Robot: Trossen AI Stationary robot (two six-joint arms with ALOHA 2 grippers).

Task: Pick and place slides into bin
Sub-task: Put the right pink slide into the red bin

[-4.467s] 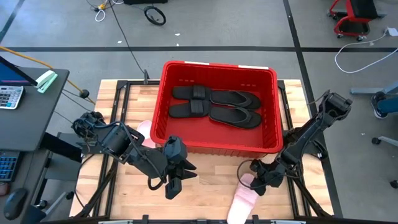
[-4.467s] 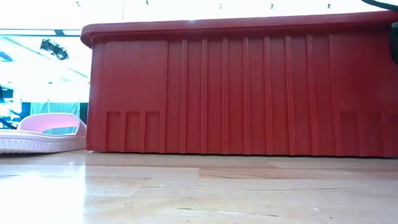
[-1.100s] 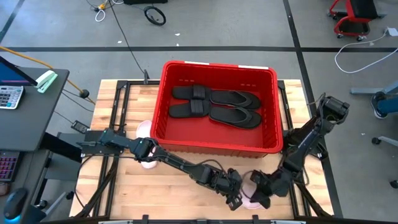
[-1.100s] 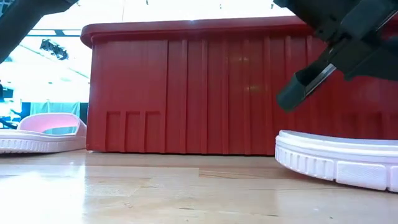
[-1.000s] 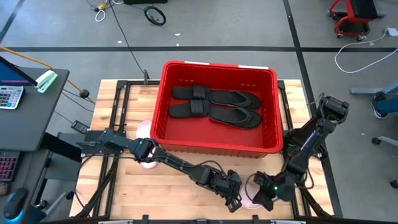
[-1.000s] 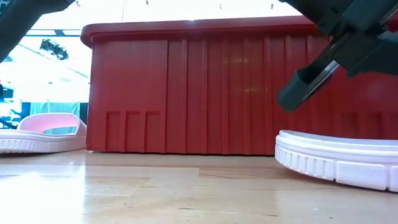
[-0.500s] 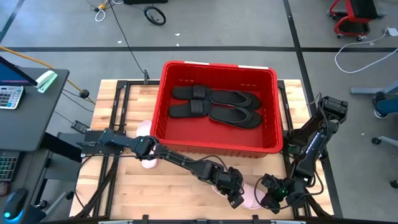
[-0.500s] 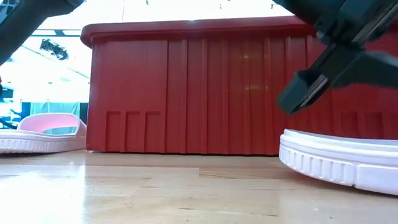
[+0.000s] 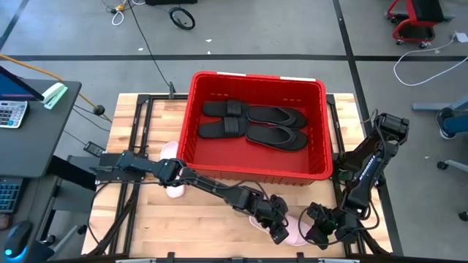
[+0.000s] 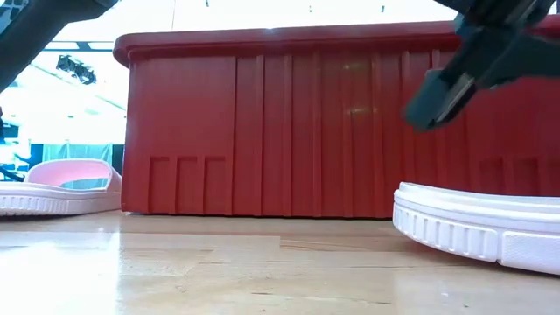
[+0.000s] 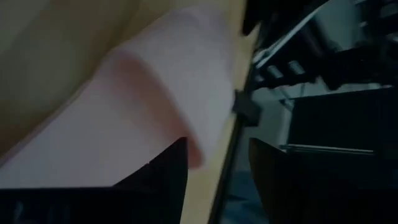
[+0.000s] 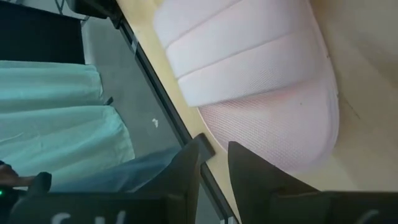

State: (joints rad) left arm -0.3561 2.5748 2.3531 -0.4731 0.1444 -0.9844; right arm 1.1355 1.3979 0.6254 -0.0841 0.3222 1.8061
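The left gripper grabs the pale pink slide by its wide band's edge next, so that the slide is free to go into the red bin.
A pale pink slide lies flat on its sole at the table's near edge, right of centre; it also shows in the low view. My left gripper reaches across the table to the slide's middle and is open, with the slide's rim between its fingers. My right gripper is just right of the slide, open by a narrow gap and empty; the slide's band lies ahead of it. A second pink slide lies left of the red bin. Several black slides lie in the bin. My left gripper has its open fingers on either side of the pink slide's rim, coming from the table's left and slanting down. I cannot tell whether they touch the slide. The slide lies flat on the table.
The bin's ribbed near wall stands just behind the slide. A dark finger hangs above the slide in the low view. The table's near edge and the dark frame rail lie right beside the slide. A desk with a calculator stands at the left.
My right gripper has drawn back from the pink slide toward the table's right and near edges. My left gripper has hardly moved and was already at the slide. In the low view the dark finger over the slide has gone up and to the right.
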